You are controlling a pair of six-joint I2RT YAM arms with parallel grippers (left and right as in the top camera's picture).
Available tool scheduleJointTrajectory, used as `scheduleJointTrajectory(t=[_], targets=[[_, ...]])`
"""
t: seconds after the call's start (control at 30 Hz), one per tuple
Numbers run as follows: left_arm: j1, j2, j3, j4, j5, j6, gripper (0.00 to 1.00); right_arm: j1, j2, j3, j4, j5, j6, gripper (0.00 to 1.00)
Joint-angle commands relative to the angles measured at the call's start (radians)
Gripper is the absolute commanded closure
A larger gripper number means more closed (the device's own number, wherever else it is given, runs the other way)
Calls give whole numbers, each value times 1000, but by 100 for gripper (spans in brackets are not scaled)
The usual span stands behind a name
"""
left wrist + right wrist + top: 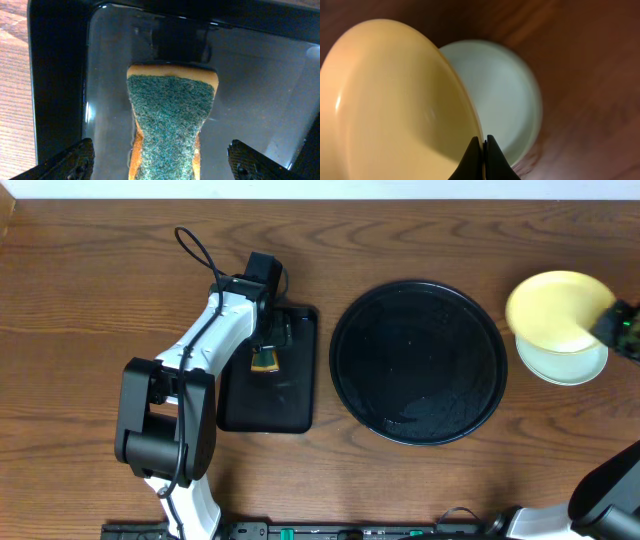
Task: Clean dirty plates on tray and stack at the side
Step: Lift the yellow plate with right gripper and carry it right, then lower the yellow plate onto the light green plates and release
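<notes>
I need to lower my right gripper about 8 cm and move it about 5 cm to the right before I open it. The yellow plate is tilted and still held above the mint plate, not centered over it, so it would now end up crooked, partly off the mint plate.
The round black tray [345, 330] lies in the middle of the table with no plate on it. At the far right my right gripper [612, 320] is shut on the rim of the yellow plate [555, 310], which overlaps a pale mint plate [575, 365] lying on the table. In the right wrist view the yellow plate [395, 110] is tilted over the mint plate [505, 95], its edge pinched in my right gripper [483, 145]. My left gripper [160, 155] is open, its fingers either side of a green-topped sponge [170, 115] without touching it.
The sponge [265, 360] lies in a smaller rectangular black tray [285, 405], left of the round tray. The left arm reaches over that tray from the front left. Bare wooden table surrounds both trays.
</notes>
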Motion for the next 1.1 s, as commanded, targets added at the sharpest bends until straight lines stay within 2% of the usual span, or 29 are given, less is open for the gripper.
scheduleJointTrajectory(t=[0.0,0.4,0.43,0.5,0.53,0.7,0.87,1.07], targets=[[0,6,-6,-4,-19,10,14,-49,49,-3,18,-27,40,99],[0,6,-6,-4,-19,10,14,-63,244,-3,113,25,40,98],[0,6,-6,-4,-19,10,14,-62,253,-3,117,25,40,94],[0,6,-6,-4,-19,10,14,-61,259,-3,117,25,36,69],[0,6,-6,-4,-19,10,14,-61,258,-3,116,25,35,62],[0,6,-6,-4,-19,10,14,-56,220,1,109,-128,-44,46],[0,6,-6,-4,-19,10,14,-10,132,21,61,-230,-104,44],[0,6,-6,-4,-19,10,14,133,8,26,-8,-262,-207,42]])
